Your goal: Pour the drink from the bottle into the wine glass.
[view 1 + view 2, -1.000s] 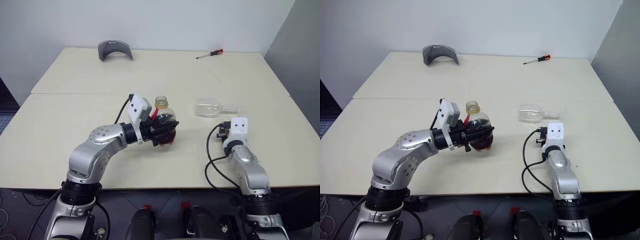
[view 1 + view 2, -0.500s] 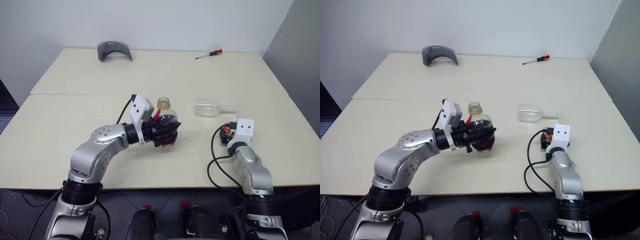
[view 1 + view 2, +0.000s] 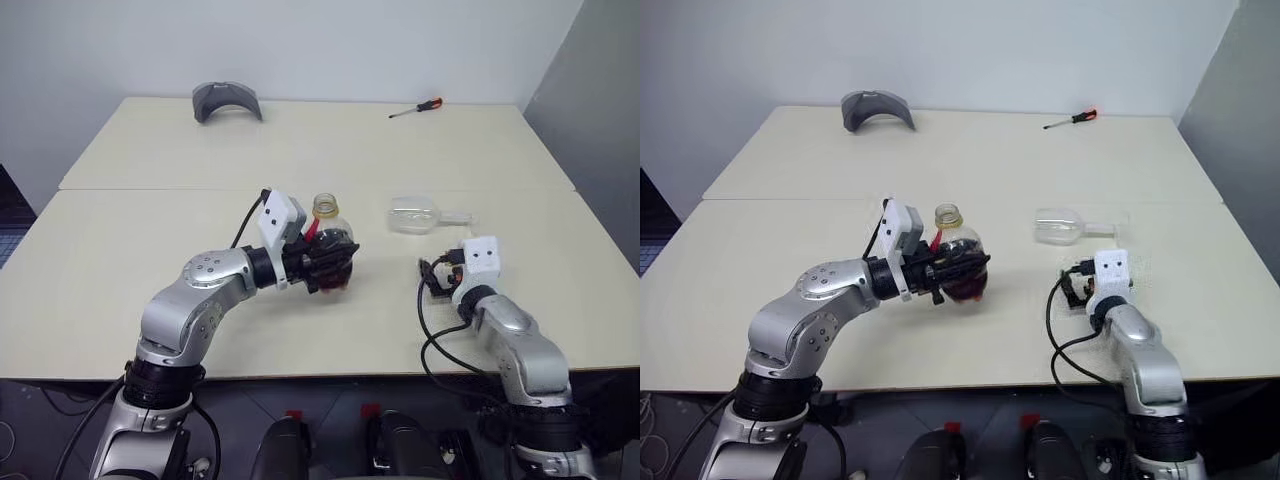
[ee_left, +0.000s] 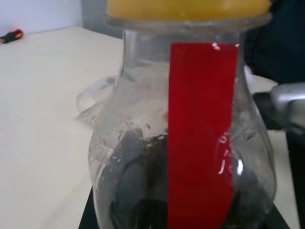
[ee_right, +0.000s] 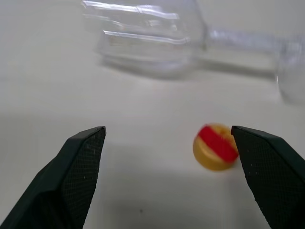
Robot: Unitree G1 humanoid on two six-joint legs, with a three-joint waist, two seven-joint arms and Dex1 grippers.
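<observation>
The wine glass is lying on its side and has a wide, round bowl [image 3: 411, 215], so my right gripper should grab the glass by its narrow stem [image 3: 455, 217] next.
My left gripper [image 3: 333, 266] is shut on the bulbous body of the bottle [image 3: 328, 238], holding it upright just above the table. Its yellow-rimmed mouth is uncapped, and the red label strip [image 4: 202, 133] faces the left wrist camera. The dark drink [image 3: 962, 286] sits in the bottle's bottom. The wine glass [image 3: 416, 214] lies on its side on the table, stem pointing right. Just in front of it, my right gripper [image 5: 167, 143] stands open. The yellow-and-red cap [image 5: 215, 147] lies on the table between its fingers, touching neither.
A red-handled screwdriver [image 3: 416, 108] lies at the back right of the table [image 3: 120, 260]. A grey curved object [image 3: 226, 100] sits at the back left. A seam runs across the table behind the bottle.
My right gripper has opened and let go of the cap, which now lies on the table. That hand has risen and drawn back slightly. The left gripper and bottle have stayed put.
</observation>
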